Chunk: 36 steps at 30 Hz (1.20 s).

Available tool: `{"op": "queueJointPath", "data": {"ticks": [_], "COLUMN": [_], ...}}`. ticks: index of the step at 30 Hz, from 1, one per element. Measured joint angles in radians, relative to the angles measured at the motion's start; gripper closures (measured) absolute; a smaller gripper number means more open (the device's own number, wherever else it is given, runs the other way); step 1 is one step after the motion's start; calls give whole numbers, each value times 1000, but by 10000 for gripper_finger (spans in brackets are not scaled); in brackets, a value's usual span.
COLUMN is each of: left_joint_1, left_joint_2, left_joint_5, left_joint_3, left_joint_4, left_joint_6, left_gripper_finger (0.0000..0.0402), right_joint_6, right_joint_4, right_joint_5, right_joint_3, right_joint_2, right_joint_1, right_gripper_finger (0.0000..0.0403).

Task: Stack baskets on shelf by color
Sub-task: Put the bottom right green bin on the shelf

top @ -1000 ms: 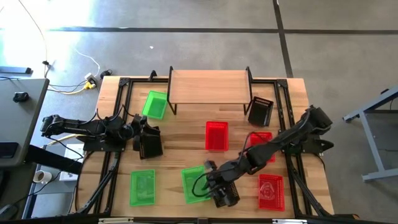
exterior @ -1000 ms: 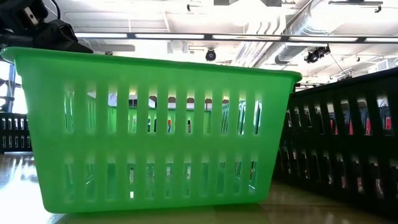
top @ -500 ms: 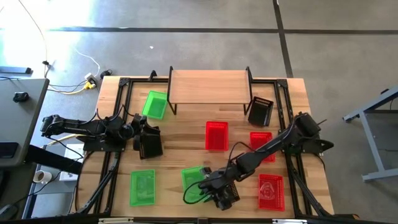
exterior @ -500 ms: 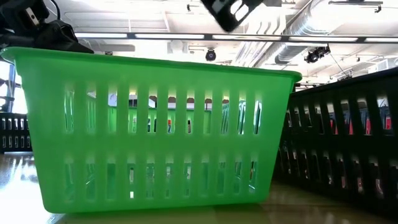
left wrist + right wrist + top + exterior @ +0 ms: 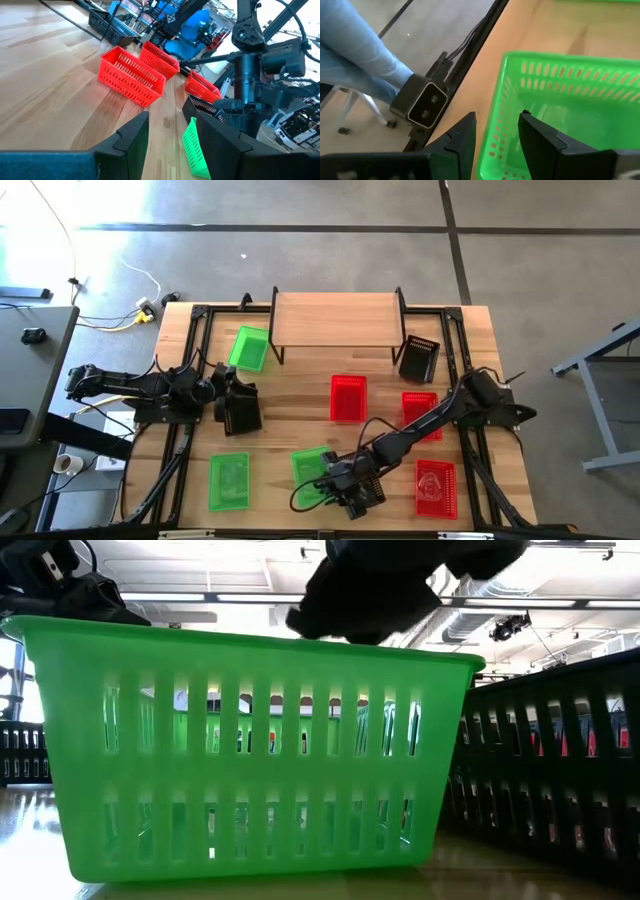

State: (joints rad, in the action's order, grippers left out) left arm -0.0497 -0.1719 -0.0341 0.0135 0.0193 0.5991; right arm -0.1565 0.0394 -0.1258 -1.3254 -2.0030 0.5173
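Note:
My fingers are still above the side rim of the green basket [image 5: 493, 107], so it is too early to close. My right gripper lowers first, then closes on the basket.
My right gripper [image 5: 338, 483] is open and hangs low over a green basket [image 5: 312, 465] near the table's near edge. In the right wrist view its fingers [image 5: 462, 137] stand on either side of one basket wall [image 5: 501, 100], one outside and one inside; no touch shows. The low view has the gripper [image 5: 380, 590] just above that basket's rim [image 5: 240, 635]. My left gripper [image 5: 170, 145] is open and waits at the table's left side [image 5: 235, 405]. The shelf [image 5: 335, 320] stands at the far edge with a bare top. Other green [image 5: 229, 480], red [image 5: 348, 397] and black [image 5: 418, 358] baskets rest on the tabletop.
A black basket [image 5: 560, 760] sits right beside the green one, on its right. Two more red baskets [image 5: 420, 412] [image 5: 436, 485] lie to the right, and a green one [image 5: 250, 348] lies by the shelf's left leg. A person's legs [image 5: 355, 55] stand past the near edge.
My right gripper has come down over the green basket and edged toward the table's near left; in the low view it has dropped into sight above the rim. The baskets have stayed where they were.

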Motion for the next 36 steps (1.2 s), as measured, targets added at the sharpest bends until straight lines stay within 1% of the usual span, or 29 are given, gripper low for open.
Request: {"op": "queueJointPath", "data": {"ticks": [7, 15, 20, 30, 36], "left_joint_1": [0, 0, 0, 0, 0], "left_joint_2": [0, 0, 0, 0, 0], "left_joint_5": [-1, -3, -3, -3, -3], "left_joint_3": [0, 0, 0, 0, 0], "left_joint_4": [0, 0, 0, 0, -3], "left_joint_6": [0, 0, 0, 0, 0], "left_gripper_finger": [245, 245, 245, 245, 245], "right_joint_6": [0, 0, 0, 0, 0], "right_joint_4": [2, 26, 27, 32, 59], "right_joint_5": [5, 63, 45, 43, 65], "right_joint_3": [0, -1, -1, -2, -20], "right_joint_2": [-23, -22, -22, -40, -47], "right_joint_1": [25, 27, 26, 29, 30], "right_gripper_finger": [269, 269, 269, 269, 272]}}
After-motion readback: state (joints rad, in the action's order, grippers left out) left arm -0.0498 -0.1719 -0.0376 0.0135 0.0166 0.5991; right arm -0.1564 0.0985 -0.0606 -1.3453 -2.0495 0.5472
